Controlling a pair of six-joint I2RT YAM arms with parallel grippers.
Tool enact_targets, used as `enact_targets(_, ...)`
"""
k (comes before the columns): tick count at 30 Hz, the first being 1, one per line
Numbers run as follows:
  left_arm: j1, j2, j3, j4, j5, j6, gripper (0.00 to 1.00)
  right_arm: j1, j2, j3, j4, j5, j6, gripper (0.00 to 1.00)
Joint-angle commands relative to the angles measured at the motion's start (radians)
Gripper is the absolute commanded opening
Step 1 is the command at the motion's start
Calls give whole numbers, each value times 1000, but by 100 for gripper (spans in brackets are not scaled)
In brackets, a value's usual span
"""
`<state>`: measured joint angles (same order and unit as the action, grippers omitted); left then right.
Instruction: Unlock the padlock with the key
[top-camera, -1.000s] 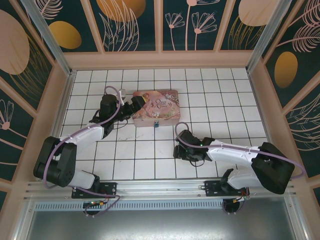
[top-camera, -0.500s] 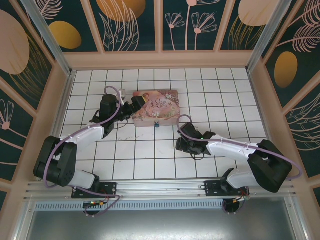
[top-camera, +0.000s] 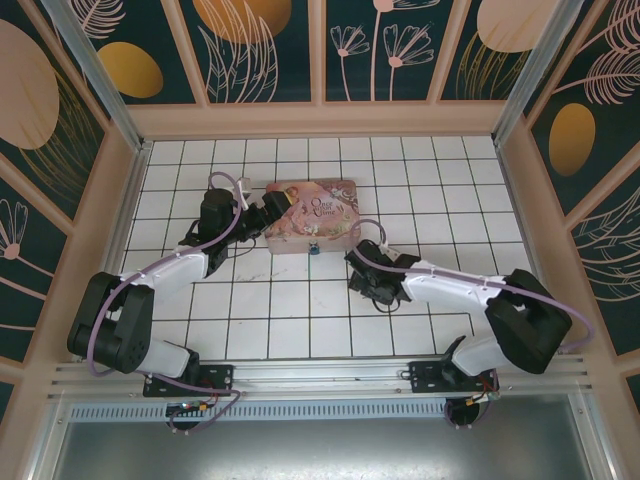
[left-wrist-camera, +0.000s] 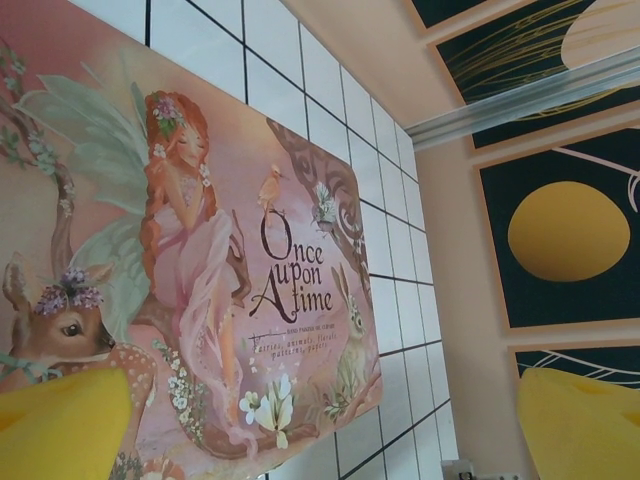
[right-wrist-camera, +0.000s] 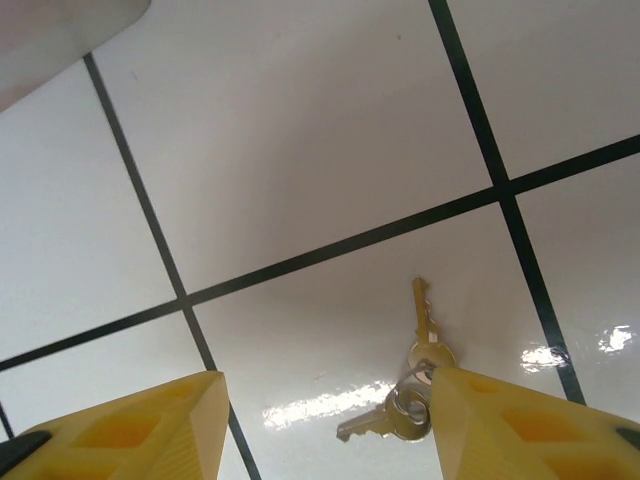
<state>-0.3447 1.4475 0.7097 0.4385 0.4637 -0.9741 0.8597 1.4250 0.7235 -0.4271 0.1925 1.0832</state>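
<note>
My right gripper's fingertips straddle tile (right-wrist-camera: 300, 445) beside the key's head (right-wrist-camera: 432, 353). My right gripper needs to shift right in the wrist view first, then close on the key.
The padlock (top-camera: 313, 248), tiny and blue, hangs at the front edge of the pink tin box (top-camera: 312, 214). In the right wrist view two small silvery keys on one ring lie flat on a white tile: the key (right-wrist-camera: 422, 312) points away, and the other key (right-wrist-camera: 372, 426) points left. My right gripper (right-wrist-camera: 325, 428) is open low over them, and its right finger (right-wrist-camera: 520, 430) is above the ring (right-wrist-camera: 412, 405). In the top view my right gripper (top-camera: 360, 276) sits right of the padlock. My left gripper (left-wrist-camera: 320, 430) stands wide open at the tin's left end (top-camera: 262, 215).
The illustrated tin lid (left-wrist-camera: 200, 250) lies just ahead of my left fingers (left-wrist-camera: 60, 425). The tiled floor (top-camera: 300, 310) is ringed by wooden walls (top-camera: 520, 170). Open tiles lie in front of the tin and between the two arms.
My right arm has reached farther away from its base, bringing its gripper closer to the tin's front edge. The left arm has not moved.
</note>
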Motion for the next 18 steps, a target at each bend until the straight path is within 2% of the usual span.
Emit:
enact_targets(1,-5,-8,-2,40,8,5,99,10,26,17,-69,43,57,56)
enact_targets(12,-5,0,-8,52,31,9,98,19,53,-56,-11,28,100,53)
enact_targets(18,-5,-2,-14,54,28,9,99,20,111,-46,4,21,78,48)
